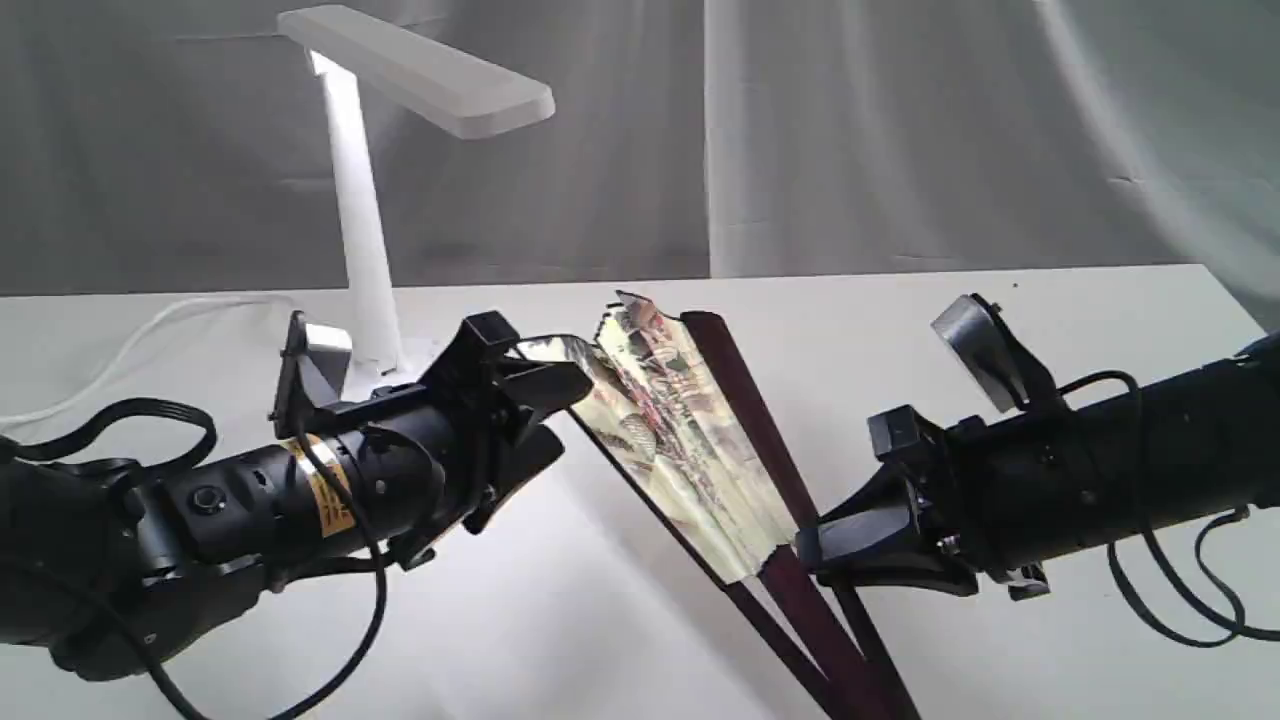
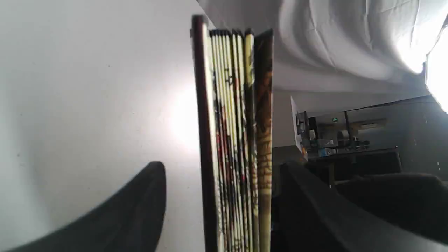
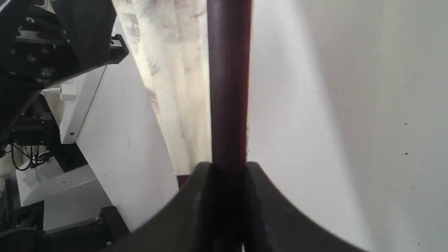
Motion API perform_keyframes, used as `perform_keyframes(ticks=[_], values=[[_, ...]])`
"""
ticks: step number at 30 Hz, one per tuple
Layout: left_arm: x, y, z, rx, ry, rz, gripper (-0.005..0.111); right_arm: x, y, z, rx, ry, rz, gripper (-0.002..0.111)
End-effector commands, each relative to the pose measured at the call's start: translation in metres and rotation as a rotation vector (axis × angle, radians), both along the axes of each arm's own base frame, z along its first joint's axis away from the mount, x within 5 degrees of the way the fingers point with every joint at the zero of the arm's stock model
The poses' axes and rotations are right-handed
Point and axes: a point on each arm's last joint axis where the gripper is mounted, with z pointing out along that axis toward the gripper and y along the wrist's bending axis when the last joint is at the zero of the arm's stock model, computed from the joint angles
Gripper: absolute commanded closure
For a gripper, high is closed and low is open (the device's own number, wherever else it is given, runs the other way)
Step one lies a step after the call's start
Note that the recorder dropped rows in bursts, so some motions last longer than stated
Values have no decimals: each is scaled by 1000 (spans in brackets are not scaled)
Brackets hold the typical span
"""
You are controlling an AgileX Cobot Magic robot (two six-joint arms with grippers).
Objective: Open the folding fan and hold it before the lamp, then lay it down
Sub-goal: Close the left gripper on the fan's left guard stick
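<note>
Next, my left gripper grips the folding fan by its outer rib along the painted leaf (image 1: 625, 475) to spread it in front of the lamp (image 1: 420, 70).
The folding fan (image 1: 680, 430) is partly spread and tilts up off the table, its painted cream leaf facing the camera. My right gripper (image 1: 805, 550) is shut on a dark maroon rib just below the leaf. In the right wrist view that rib (image 3: 229, 87) runs straight into the closed jaws (image 3: 229, 168). My left gripper (image 1: 570, 415) is open around the fan's upper left edge. In the left wrist view the stacked pleats (image 2: 234, 140) stand between the fingers (image 2: 140, 206), with a gap on one side. The white lamp (image 1: 420, 70) stands behind my left gripper, its base mostly hidden.
The lamp's white cord (image 1: 130, 350) trails left across the white table (image 1: 1000, 330). A grey curtain (image 1: 900, 130) hangs behind. The table's back right corner lies near my right arm. The left wrist view shows shelves with equipment (image 2: 332, 140) beyond the table.
</note>
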Motion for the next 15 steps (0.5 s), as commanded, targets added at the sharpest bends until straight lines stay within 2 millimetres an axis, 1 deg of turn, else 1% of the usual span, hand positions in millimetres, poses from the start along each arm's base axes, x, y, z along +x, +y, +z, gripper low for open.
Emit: perform_keyframes(ticks=[1, 7, 10, 15], values=[[1, -11, 1, -3, 7, -11, 57, -1, 1, 3, 8, -13, 5, 108], [5, -17, -14, -56, 74, -8, 57, -2, 1, 3, 11, -12, 8, 108], [4, -17, -14, -56, 71, -15, 57, -2, 1, 3, 11, -12, 8, 108], [6, -16, -14, -76, 79, 21, 57, -2, 1, 3, 11, -9, 5, 108]])
